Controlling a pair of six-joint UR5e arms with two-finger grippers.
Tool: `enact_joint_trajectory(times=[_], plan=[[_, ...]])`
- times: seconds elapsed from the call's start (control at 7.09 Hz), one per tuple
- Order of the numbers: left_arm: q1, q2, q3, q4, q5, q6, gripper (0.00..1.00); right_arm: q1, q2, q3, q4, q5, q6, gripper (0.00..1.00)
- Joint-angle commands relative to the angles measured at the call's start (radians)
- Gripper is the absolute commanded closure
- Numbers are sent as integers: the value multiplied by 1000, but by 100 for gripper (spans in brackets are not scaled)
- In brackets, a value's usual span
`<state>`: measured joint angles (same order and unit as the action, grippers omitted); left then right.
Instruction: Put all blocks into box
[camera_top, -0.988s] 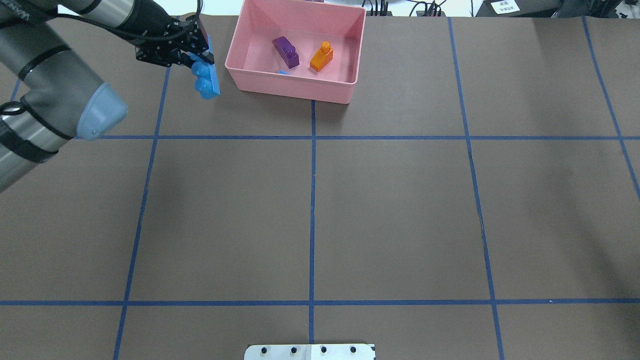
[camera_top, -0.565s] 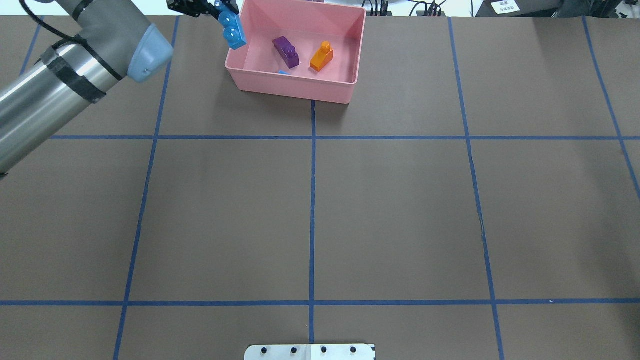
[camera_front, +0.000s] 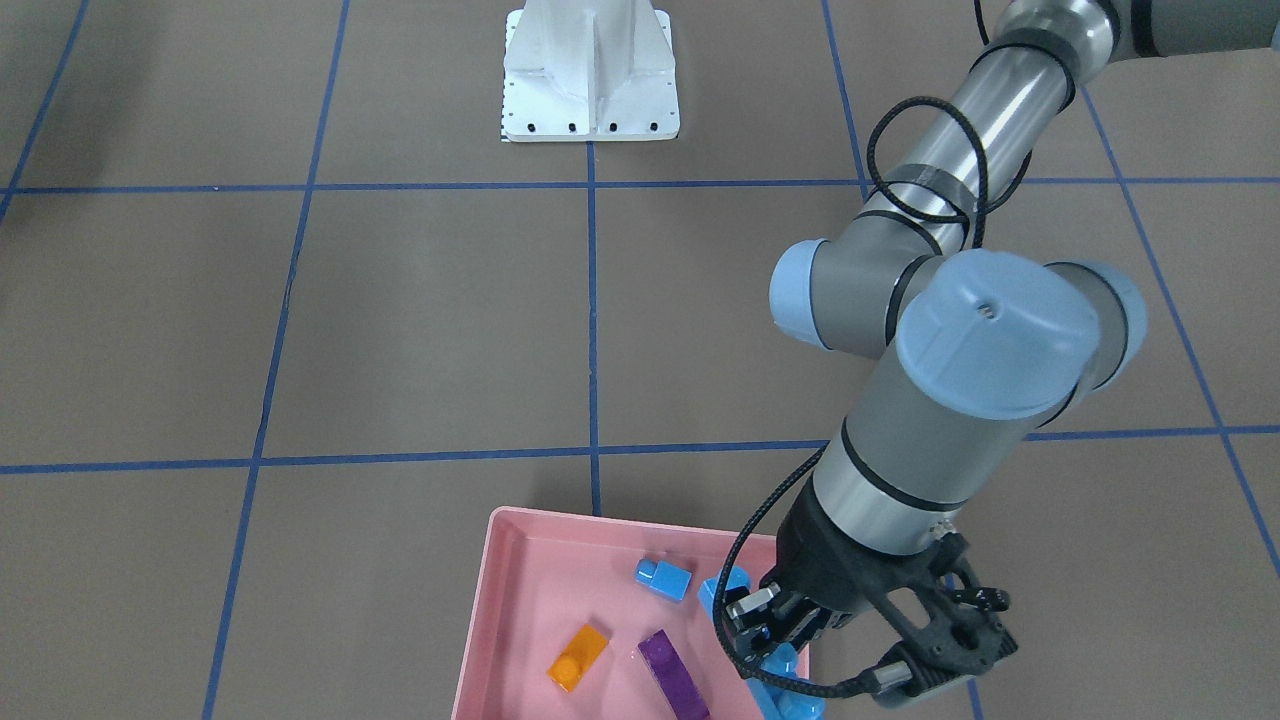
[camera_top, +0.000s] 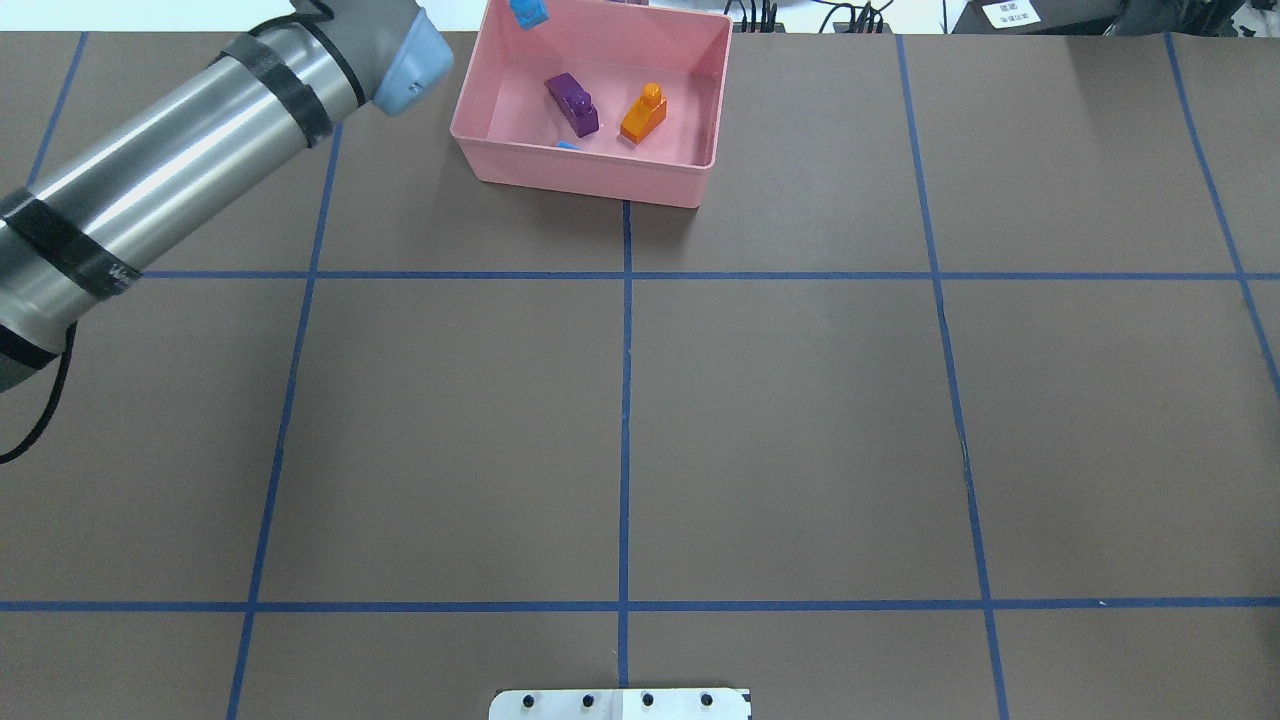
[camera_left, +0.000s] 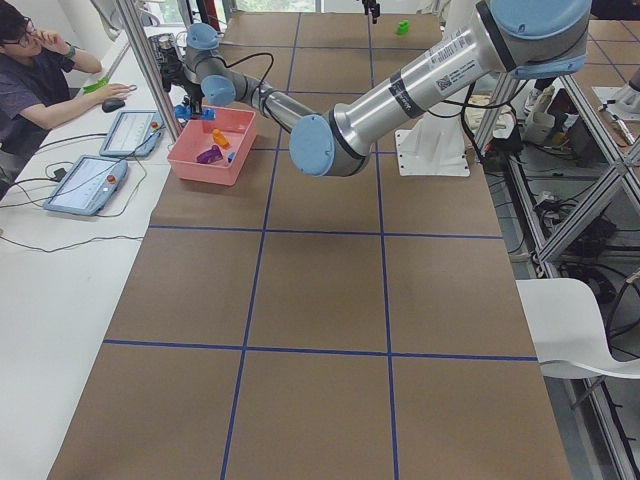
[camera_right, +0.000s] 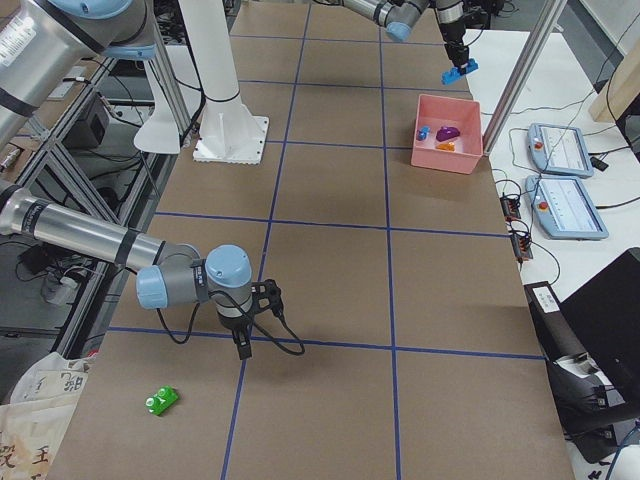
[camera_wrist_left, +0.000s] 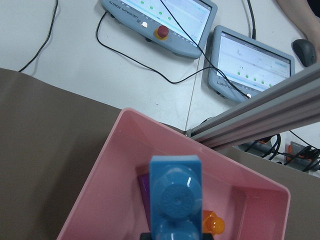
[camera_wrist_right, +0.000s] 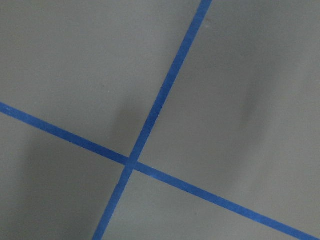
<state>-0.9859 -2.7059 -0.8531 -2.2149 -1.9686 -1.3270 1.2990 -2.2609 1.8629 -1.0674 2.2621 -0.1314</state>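
I should keep holding the long blue brick with my left gripper until it is about 6 cm lower and about 5 cm farther inward over the pink box, because the brick's lower end hangs across the pink box's rim. Only then should I let go.
The pink box stands at the far left-middle of the table, also in the overhead view. In it lie the purple brick, the orange brick and the short blue brick. My left gripper is shut on the long blue brick and holds it above the box's far left part; its tip shows in the overhead view. The green brick lies on the table close to my right gripper, which points down over a tape cross. I cannot tell whether the right gripper is open or shut.
The white pedestal base stands at the robot's side of the table. Two teach pendants and an aluminium post lie just beyond the box. An operator sits at the side desk.
My left gripper has carried the long blue brick from the air left of the box to over the box's far left part.
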Motion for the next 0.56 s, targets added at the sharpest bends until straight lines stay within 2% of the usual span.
enact_joint_trajectory(times=[0.0,0.14,0.28,0.42], plan=[[125,-51,123,-116,207,-79,100,5,-12,-22,14,19,-2,0],[188,-67,152,-130,302,-99,100,5,-12,-42,14,16,-5,0],[213,-69,157,-131,333,-125,100,5,-11,-53,15,13,-7,0],[220,-74,157,-131,350,-155,70,5,-6,-56,14,7,-7,0]])
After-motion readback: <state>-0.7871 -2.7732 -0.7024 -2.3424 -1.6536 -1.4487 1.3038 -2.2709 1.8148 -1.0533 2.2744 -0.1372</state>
